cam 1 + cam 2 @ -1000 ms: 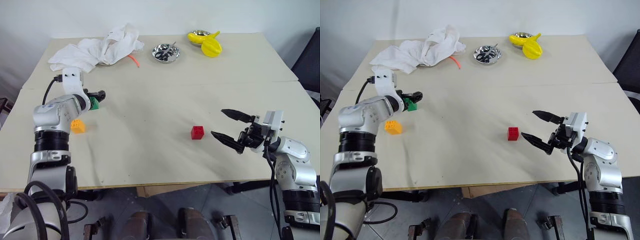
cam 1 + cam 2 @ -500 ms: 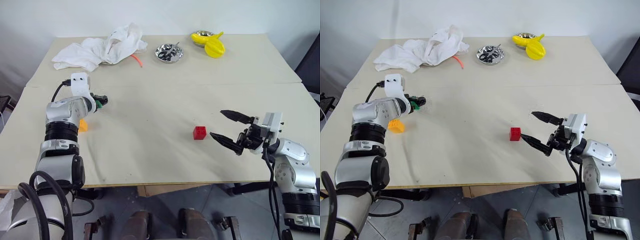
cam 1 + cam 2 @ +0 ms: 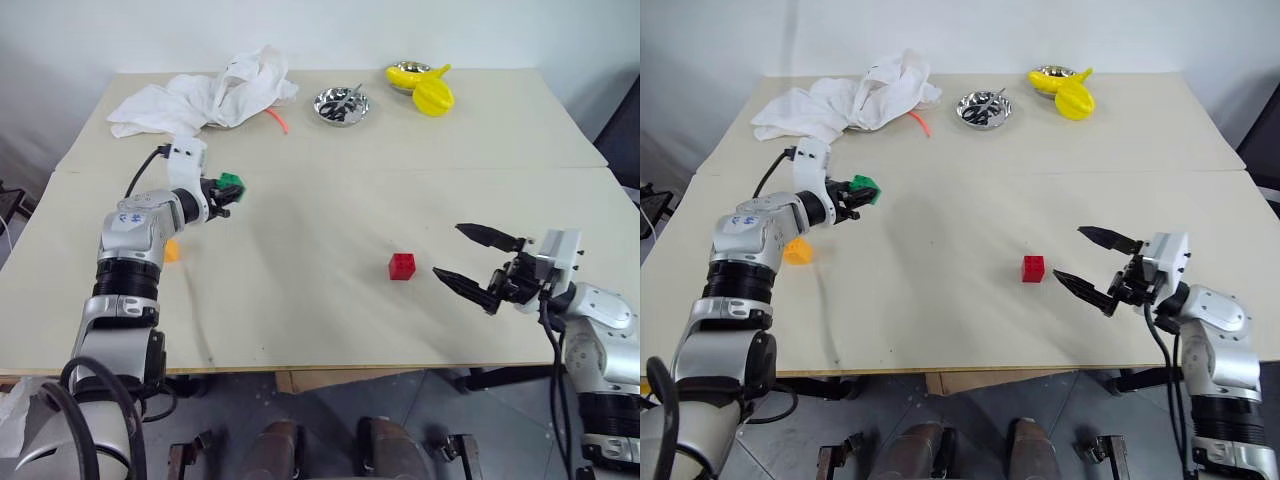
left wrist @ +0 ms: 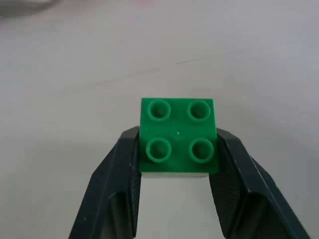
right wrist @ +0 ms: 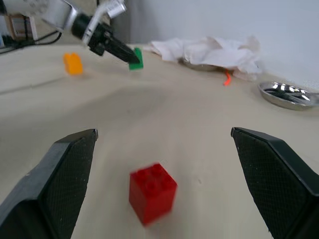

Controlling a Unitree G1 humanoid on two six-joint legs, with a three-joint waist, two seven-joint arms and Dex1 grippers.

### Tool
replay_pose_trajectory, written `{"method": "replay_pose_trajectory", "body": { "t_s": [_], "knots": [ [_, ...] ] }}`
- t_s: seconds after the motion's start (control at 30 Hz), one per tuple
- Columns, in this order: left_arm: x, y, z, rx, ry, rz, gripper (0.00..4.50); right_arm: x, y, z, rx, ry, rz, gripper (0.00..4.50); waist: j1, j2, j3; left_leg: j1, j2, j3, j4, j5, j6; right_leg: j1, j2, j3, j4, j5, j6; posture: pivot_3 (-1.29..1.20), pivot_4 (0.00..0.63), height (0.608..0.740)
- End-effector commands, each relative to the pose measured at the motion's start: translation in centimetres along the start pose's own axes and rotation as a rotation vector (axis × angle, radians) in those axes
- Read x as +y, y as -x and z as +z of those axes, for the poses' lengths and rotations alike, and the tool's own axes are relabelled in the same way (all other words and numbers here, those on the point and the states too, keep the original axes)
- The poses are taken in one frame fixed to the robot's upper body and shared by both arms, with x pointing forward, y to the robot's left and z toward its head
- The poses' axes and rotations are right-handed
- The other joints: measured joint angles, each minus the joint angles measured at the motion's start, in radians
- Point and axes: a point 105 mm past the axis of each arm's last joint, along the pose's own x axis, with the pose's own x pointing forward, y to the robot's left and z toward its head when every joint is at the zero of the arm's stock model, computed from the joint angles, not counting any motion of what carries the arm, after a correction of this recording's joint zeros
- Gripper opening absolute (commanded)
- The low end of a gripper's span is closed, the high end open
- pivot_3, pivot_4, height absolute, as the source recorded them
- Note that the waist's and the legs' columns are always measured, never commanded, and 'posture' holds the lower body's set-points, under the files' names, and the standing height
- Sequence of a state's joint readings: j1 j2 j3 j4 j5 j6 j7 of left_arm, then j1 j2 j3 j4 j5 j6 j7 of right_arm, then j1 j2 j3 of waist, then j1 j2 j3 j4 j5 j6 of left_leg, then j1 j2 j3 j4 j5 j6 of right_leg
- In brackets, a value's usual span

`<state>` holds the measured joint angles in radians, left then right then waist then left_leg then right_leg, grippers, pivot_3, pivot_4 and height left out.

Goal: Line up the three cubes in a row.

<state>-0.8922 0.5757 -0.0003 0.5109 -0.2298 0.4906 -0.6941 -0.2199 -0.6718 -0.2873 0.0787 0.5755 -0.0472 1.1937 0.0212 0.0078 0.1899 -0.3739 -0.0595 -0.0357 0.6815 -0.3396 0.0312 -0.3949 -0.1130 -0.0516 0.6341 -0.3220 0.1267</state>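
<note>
My left gripper moves the green cube toward the red cube and only then releases it, since the green cube hangs well short of the red cube.
My left gripper (image 3: 226, 190) is shut on the green cube (image 3: 231, 181), holding it just above the table at the left; in the left wrist view the green cube (image 4: 178, 137) sits studs up between both fingers. The orange cube (image 3: 171, 250) lies on the table beside my left forearm, partly hidden by it. The red cube (image 3: 402, 266) rests right of the table's middle. My right gripper (image 3: 468, 258) stands open a little to the right of the red cube (image 5: 152, 191), apart from it, pointing toward it.
At the back of the table lie a crumpled white cloth (image 3: 205, 92), a short orange stick (image 3: 276, 120), a metal dish (image 3: 341, 105) and yellow plastic toy pieces (image 3: 423, 90) on a second dish. A seam (image 3: 420, 168) crosses the table between them and the cubes.
My left gripper has closed on the green cube, lifted it off the table and carried it to the right. My right gripper has drifted slightly right, staying open.
</note>
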Motion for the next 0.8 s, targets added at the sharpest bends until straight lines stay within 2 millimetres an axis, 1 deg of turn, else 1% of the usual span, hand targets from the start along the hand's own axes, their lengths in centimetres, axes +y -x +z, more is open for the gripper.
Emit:
{"method": "replay_pose_trajectory", "body": {
  "t_s": [0.03,0.1,0.17,0.23,0.3,0.37,0.5,0.6,0.67,0.8],
  "knots": [
    [-6.2,1.5,1.6,-0.048,-0.306,-0.424,1.5,-0.6,2.4,1.8,0.042,0.066,0.002,4.5,0.0,0.0,0.0,0.0,0.001,0.0,0.0,0.0,0.0,0.0,0.0,0.0,0.0,0.0,0.0,0.0,0.15,0.74],
    [-8.9,2.0,0.5,-0.005,-0.384,-0.605,1.5,-0.5,3.5,1.9,0.087,0.058,0.024,4.5,0.001,0.0,0.0,0.0,0.001,0.0,0.0,0.0,0.0,0.001,0.0,0.0,-0.003,0.0,0.0,0.0,0.15,0.74],
    [-10.0,2.3,-0.3,0.026,-0.42,-0.687,1.5,-0.5,3.9,2.0,0.108,0.051,0.036,4.5,0.003,0.0,0.0,0.0,0.002,0.0,0.001,0.0,0.0,0.003,0.0,0.001,-0.007,0.0,0.0,0.0,0.15,0.74],
    [-11.3,1.4,-1.0,0.039,-0.474,-0.743,1.5,-0.6,5.0,1.8,0.151,0.037,0.029,4.5,0.003,0.0,0.0,0.0,0.002,0.0,0.002,0.0,0.0,0.003,0.0,0.002,-0.007,0.0,0.0,0.0,0.15,0.74],
    [-12.4,-0.1,-1.7,0.054,-0.51,-0.771,1.5,-0.5,5.9,1.6,0.184,0.027,0.019,4.5,0.008,0.0,0.0,0.0,0.001,0.0,0.002,0.001,0.001,0.003,0.0,0.002,-0.006,0.0,0.0,0.0,0.15,0.74],
    [-12.8,-1.3,-2.2,0.083,-0.534,-0.77,1.5,-0.1,6.1,1.5,0.188,0.015,0.012,4.5,0.012,0.0,0.0,0.0,0.001,0.0,0.002,0.001,0.002,0.004,0.0,0.002,-0.006,0.0,0.0,0.0,0.15,0.74],
    [-13.8,-3.4,-1.5,0.054,-0.516,-0.771,1.5,0.9,6.1,1.5,0.186,-0.011,0.009,4.5,0.009,-0.001,0.0,-0.001,0.001,0.0,0.002,0.001,0.002,0.003,0.0,0.001,-0.005,0.001,0.001,0.0,0.15,0.74],
    [-14.1,-4.6,-1.6,0.087,-0.521,-0.761,1.5,1.4,6.1,1.5,0.188,-0.021,0.001,4.5,0.006,-0.001,0.0,-0.002,0.001,0.0,0.002,0.001,0.003,0.003,0.0,0.0,-0.005,0.001,0.002,0.0,0.15,0.74],
    [-14.4,-5.2,-1.5,0.092,-0.52,-0.761,1.5,1.6,6.1,1.6,0.188,-0.028,-0.006,4.5,0.006,-0.001,0.001,-0.002,0.001,0.0,0.002,0.001,0.003,0.003,0.0,0.0,-0.005,0.001,0.002,0.0,0.15,0.74],
    [-15.1,-5.7,-1.8,0.117,-0.515,-0.794,1.5,2.1,6.1,1.6,0.193,-0.04,-0.008,4.5,0.006,-0.001,0.001,-0.002,0.0,0.0,0.002,0.001,0.003,0.003,0.001,-0.001,-0.005,0.001,0.002,0.0,0.15,0.74]
  ]
}}
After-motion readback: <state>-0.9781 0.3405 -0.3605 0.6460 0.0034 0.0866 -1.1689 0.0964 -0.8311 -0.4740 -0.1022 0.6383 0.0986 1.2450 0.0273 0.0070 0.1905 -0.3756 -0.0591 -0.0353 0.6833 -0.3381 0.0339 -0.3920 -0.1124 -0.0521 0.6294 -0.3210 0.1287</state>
